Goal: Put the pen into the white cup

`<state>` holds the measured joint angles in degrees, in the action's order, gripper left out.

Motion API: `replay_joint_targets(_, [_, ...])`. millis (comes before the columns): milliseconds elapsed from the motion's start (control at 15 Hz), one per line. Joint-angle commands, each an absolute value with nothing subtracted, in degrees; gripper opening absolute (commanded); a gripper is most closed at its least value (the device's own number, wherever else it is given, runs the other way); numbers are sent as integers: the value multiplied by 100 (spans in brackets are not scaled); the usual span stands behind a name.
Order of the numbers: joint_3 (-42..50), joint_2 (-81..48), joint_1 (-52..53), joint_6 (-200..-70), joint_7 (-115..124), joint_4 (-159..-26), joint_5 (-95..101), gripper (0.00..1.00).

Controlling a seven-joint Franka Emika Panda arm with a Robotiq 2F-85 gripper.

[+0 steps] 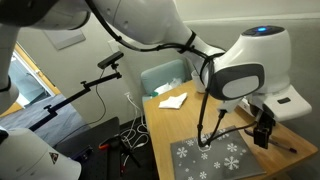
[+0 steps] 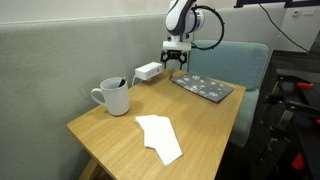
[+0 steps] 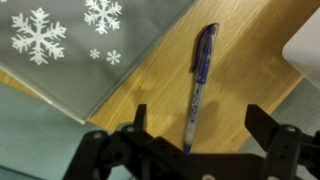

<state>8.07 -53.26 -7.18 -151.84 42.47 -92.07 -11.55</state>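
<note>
My gripper comes down before it closes, since the pen (image 3: 201,80) is between my open fingers but they are still above it.
In the wrist view the thin purple pen (image 3: 201,80) lies flat on the wooden table, between a grey snowflake mat (image 3: 70,45) and the corner of a white box (image 3: 306,50). My gripper (image 3: 200,125) is open right above it, with one finger on each side of the pen's near end and not touching it. In an exterior view the gripper (image 2: 175,64) hovers at the far edge of the table, and the white cup (image 2: 113,97) stands well away at the table's other side. The pen shows in both exterior views.
The white box (image 2: 148,72) sits next to the gripper and the snowflake mat (image 2: 205,87) on its other side. A crumpled white napkin (image 2: 160,138) lies mid-table. A grey wall runs behind the table (image 2: 210,125). The mat (image 1: 215,157) and napkin (image 1: 172,99) also show.
</note>
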Motion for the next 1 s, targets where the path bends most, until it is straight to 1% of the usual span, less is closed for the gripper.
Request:
replay_joint_targets(0, [592,-5688,-981,-14886,3814,-8609,-1462,100])
replay_joint_targets(267, [565,-5941,-1062,-14682,3603,-8246,-1592,100])
replay_joint_targets(333, [579,-5990,-1062,-14622,3588,-8166,-1606,98])
replay_joint_targets(400, [582,-6036,-1068,-14579,3555,-8091,-1624,74])
replay_joint_targets(467, [587,-6076,-1069,-14552,3557,-8031,-1634,74])
replay_joint_targets(533, [590,-6113,-1071,-14502,3566,-7963,-1635,69])
replay_joint_targets(800, [595,-6195,-1104,-14271,3570,-7756,-1627,37])
replay_joint_targets(933, [599,-6220,-1128,-14172,3572,-7678,-1625,24])
